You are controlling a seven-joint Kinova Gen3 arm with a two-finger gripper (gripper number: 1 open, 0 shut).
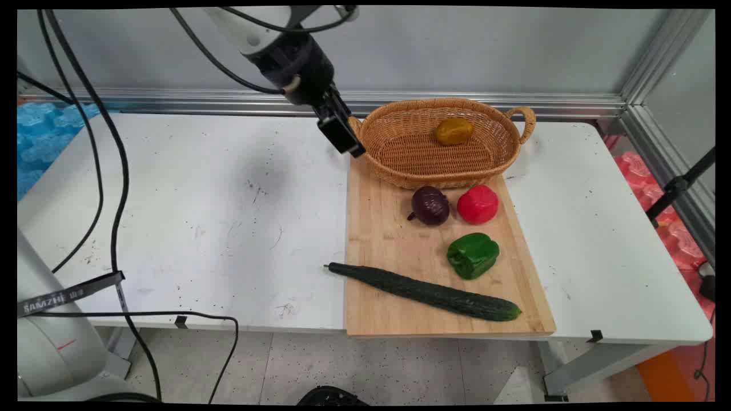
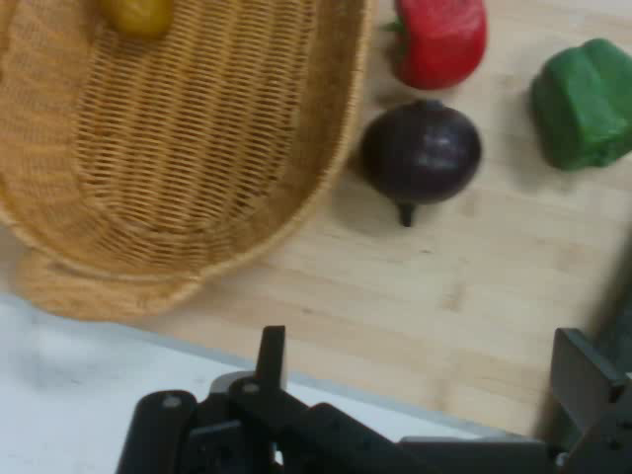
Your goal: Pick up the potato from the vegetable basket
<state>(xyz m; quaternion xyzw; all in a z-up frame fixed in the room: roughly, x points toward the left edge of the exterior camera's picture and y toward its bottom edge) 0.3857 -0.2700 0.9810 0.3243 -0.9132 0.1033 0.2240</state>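
I should grab the yellow potato's rounded sides next, to lift it out of the wicker basket (image 1: pixel 400 171).
My gripper (image 1: pixel 341 135) hangs open and empty above the far left corner of a wooden cutting board (image 1: pixel 384 240), just left of a wicker basket (image 1: pixel 400 171). In the hand view its fingers (image 2: pixel 272 354) stand wide apart over the board (image 2: pixel 474 306), holding nothing. The basket (image 2: pixel 197 197) holds one yellow vegetable (image 1: pixel 454 131) (image 2: pixel 140 15). Closest to the gripper on the board is a purple onion (image 1: pixel 430 205) (image 2: pixel 422 151), and a red pepper (image 1: pixel 477 204) (image 2: pixel 441 39) sits beside it. Nearer the front lie a green pepper (image 1: pixel 473 254) (image 2: pixel 585 103) and a long cucumber (image 1: pixel 425 291).
The board takes up the middle right of the white table (image 1: pixel 200 217), and the cucumber's stem end sticks out past the board's left edge. Black cables (image 1: pixel 117 188) hang at the left. A metal rail (image 1: pixel 171 100) runs along the wall behind.
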